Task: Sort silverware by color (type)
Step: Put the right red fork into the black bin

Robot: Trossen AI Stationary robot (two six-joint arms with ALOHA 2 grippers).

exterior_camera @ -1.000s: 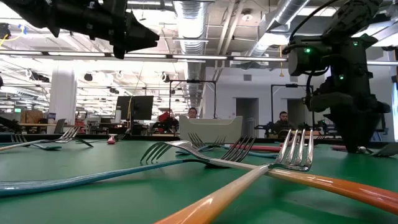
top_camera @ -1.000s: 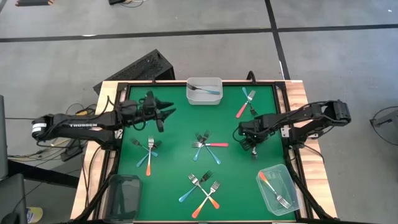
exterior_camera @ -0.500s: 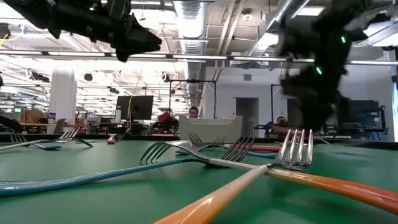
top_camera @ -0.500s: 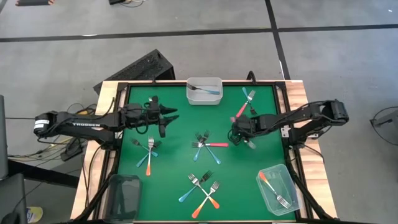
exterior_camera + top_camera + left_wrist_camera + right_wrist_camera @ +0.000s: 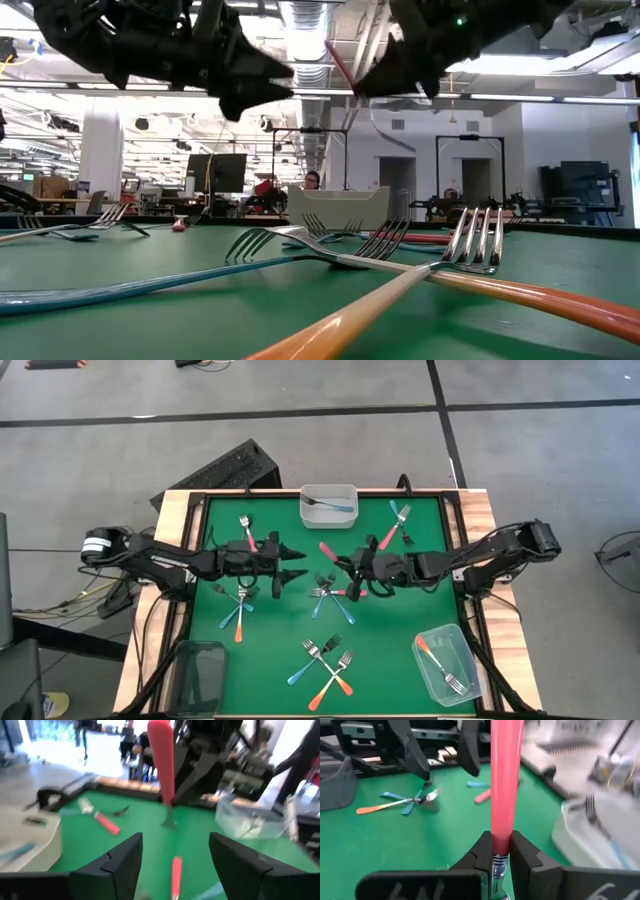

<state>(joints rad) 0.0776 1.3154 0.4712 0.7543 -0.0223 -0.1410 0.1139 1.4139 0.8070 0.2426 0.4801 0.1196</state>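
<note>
My left gripper should rise about 4 cm and move about 4 cm toward the pink-red fork handle's loose end next, before it closes on that end, since its fingers stop short.
My right gripper hangs above the mat's middle, shut on a pink-red fork whose handle points at my left gripper. The left gripper is open and level, its fingers standing short of the handle's free end and apart from it. Other forks lie in crossed piles on the green mat: at the left, in the centre, near the front and at the far right. A pink-red one lies crossed with a blue one at the far left. My right gripper pinches the fork between its two fingers where the pink-red handle meets the metal neck. The fingers come nearly level from the table's right, across the steeply standing fork. The handle sticks out ahead of them, lifted clear of the mat; the tines hang below the fingers.
A light grey container with a blue fork stands at the far edge. Another container, holding an orange fork, sits at the near right corner. A dark one sits at the near left. A black raised rim frames the mat.
My right gripper has risen from the mat's right side and gone toward the table's left, tipping from pointing down to nearly level, with the pink-red fork now clear of the mat. My left gripper has moved toward the table's centre and sunk a little, partly uncovering the crossed pink-red and blue forks at the far left.
</note>
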